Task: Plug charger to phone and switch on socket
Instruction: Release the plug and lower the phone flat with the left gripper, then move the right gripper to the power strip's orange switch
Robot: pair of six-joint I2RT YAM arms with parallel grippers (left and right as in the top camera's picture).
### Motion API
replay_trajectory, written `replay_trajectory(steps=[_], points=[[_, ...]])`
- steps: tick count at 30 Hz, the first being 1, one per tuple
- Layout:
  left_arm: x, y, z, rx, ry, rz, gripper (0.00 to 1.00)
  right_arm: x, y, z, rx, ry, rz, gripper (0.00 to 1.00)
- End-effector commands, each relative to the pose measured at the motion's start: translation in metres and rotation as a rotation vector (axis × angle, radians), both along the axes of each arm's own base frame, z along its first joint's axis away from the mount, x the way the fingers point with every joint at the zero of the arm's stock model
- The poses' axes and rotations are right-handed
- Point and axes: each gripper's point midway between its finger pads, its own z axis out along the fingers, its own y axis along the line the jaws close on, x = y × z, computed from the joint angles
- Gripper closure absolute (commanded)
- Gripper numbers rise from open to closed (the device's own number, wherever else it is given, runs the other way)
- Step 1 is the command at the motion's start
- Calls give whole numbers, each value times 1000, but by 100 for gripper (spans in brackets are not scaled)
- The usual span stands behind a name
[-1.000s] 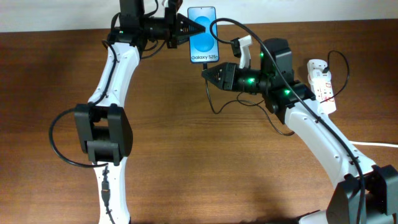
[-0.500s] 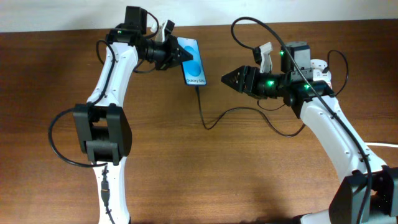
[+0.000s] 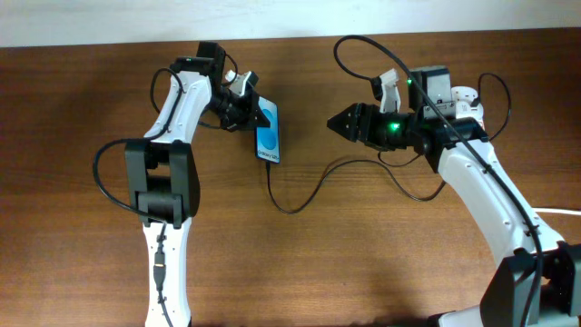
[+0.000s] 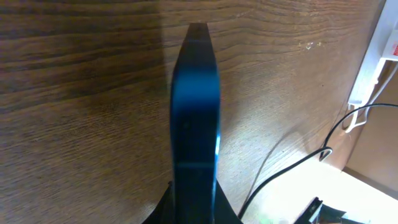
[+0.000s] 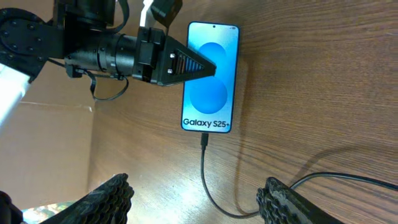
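My left gripper is ready to let go of the phone, because the phone's lower long edge (image 3: 279, 133) (image 4: 199, 27), across from my fingers, touches the tabletop next to its shadow.
The phone (image 3: 270, 145), blue screen up, is gripped at its left edge by my left gripper (image 3: 258, 116), low over the table. In the right wrist view the phone (image 5: 210, 87) reads "Galaxy S25", and the charger's connector (image 5: 203, 142) sits in its bottom port. The black charger cable (image 3: 292, 209) loops across the table toward the right. In the left wrist view the phone (image 4: 196, 112) shows edge-on between my fingers (image 4: 194, 208). My right gripper (image 3: 338, 123) is open and empty, right of the phone; its fingers (image 5: 196, 190) are raised well above the table, clear of the cable. The socket (image 3: 469, 98) is mostly hidden behind my right arm.
The white power strip edge (image 4: 378, 59) shows at the far right of the left wrist view. A thick white lead (image 3: 554, 211) runs off the right edge. The wood table (image 3: 363, 263) has its back edge along the top of the overhead view.
My left gripper has carried the phone down and to the left, away from the back edge. My right gripper has pulled back right from the phone's bottom end; the cable now trails from the phone.
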Motion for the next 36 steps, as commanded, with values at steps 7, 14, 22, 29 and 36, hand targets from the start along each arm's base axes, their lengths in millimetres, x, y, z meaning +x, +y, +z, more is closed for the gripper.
replay_trajectory(steps=[7,14,22,29,36], points=[[0,8,-10,123,-28,-24,73,3,-2,6,-22,-34,-4,30],[1,14,-14,165,-30,-21,55,3,-2,6,-22,-34,-4,30],[4,38,-26,322,-43,-8,49,2,-3,5,-23,-27,-4,29],[20,54,-9,399,-120,21,41,-2,-11,1,-110,-66,19,25],[25,56,211,320,-536,113,42,-11,-60,65,-423,-116,-65,1]])
